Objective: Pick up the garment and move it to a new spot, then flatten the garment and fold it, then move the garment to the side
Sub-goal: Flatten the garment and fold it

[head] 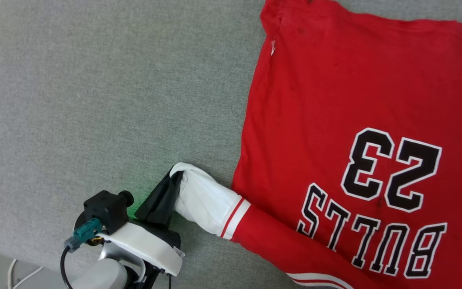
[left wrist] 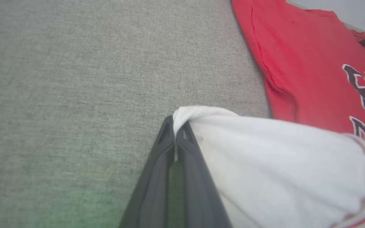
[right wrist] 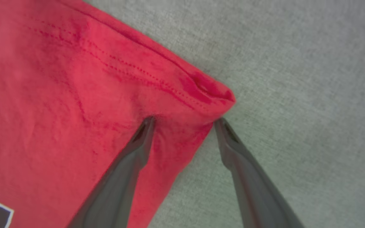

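My right gripper is going to grab the garment next by its hemmed corner (right wrist: 204,112), where the cloth bunches into a fold while the printed red body lies flat.
The garment (head: 335,100), a red shirt with black "BULLS" and "23" print, lies spread on the right of the grey surface. Its white sleeve (head: 205,200) with red stripes stretches left. My left gripper (head: 173,178) is shut on the sleeve's end; in the left wrist view the two dark fingers pinch the white cloth (left wrist: 265,171) at their tips (left wrist: 176,125). In the right wrist view my right gripper (right wrist: 184,120) stands open over a red hemmed corner of the garment (right wrist: 198,95), one finger resting on the cloth and the other on the grey surface beside it.
The grey fabric surface (head: 106,100) stretches wide to the left of the shirt. Its near edge runs along the lower left, with a pale floor and a white cable (head: 22,277) beyond. The wrist camera (head: 106,210) with its teal plug sits on my left arm.
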Controlling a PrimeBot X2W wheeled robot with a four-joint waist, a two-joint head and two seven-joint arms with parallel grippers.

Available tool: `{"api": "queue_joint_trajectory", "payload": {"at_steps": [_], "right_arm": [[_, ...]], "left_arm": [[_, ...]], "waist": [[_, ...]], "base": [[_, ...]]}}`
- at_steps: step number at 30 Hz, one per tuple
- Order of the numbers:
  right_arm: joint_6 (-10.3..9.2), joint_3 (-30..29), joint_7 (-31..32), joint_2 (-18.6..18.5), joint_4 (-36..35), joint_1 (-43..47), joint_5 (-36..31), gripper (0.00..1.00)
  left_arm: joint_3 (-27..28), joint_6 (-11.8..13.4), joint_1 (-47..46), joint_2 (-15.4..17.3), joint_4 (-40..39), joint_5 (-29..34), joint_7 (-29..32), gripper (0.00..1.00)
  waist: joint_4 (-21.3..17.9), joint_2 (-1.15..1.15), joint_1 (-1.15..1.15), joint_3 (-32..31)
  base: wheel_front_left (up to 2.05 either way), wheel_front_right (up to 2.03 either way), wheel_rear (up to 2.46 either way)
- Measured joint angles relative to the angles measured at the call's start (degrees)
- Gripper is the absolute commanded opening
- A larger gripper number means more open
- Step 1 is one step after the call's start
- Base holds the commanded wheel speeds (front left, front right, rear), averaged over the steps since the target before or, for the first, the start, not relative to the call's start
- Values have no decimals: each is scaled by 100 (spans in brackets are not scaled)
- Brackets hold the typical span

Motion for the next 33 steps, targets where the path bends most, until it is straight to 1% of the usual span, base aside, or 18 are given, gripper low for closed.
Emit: {"api": "queue_joint_trajectory", "payload": {"at_steps": [6,7,8,15,19,22,25,28,33], "right_arm": [[-1,-163,-26,-126,-94,233,54,100],[-1,-164,-46,-135,-133,249,56,25],[-2,-171,-75,-131,-160,268,68,0],[0,70,-305,-96,-402,382,148,0],[0,335,-499,-256,-743,481,311,0],[0,698,-583,-534,-1132,713,480,0],[0,891,-749,-848,-1516,1043,723,0],[1,899,-1004,-1196,-1786,1457,981,0],[0,735,-1391,-1751,-1822,2559,1394,0]], "left_arm": [[42,-63,-22,-89,63,83,-8,0],[56,-75,-20,-94,75,100,-9,0],[77,-76,-19,-99,90,111,-9,0],[189,-91,160,-70,204,111,-8,0],[261,-42,366,12,204,82,-8,0],[319,10,551,81,192,35,-7,0],[352,78,735,153,172,-44,-4,0],[385,137,932,218,160,-100,4,0],[446,229,1239,368,112,-203,13,0]], "waist": [[100,0,-1,143],[93,0,-1,139],[82,0,-1,130],[-47,0,0,-211],[-156,0,-1,-557],[-292,0,-1,-808],[-441,0,-1,-1070],[-590,0,-1,-1335],[-839,0,-2,-1753]], "base": [[0,0,0],[0,0,0],[0,0,0],[0,0,0],[0,0,0],[0,0,0],[0,0,0],[0,0,0],[0,0,0]]}}
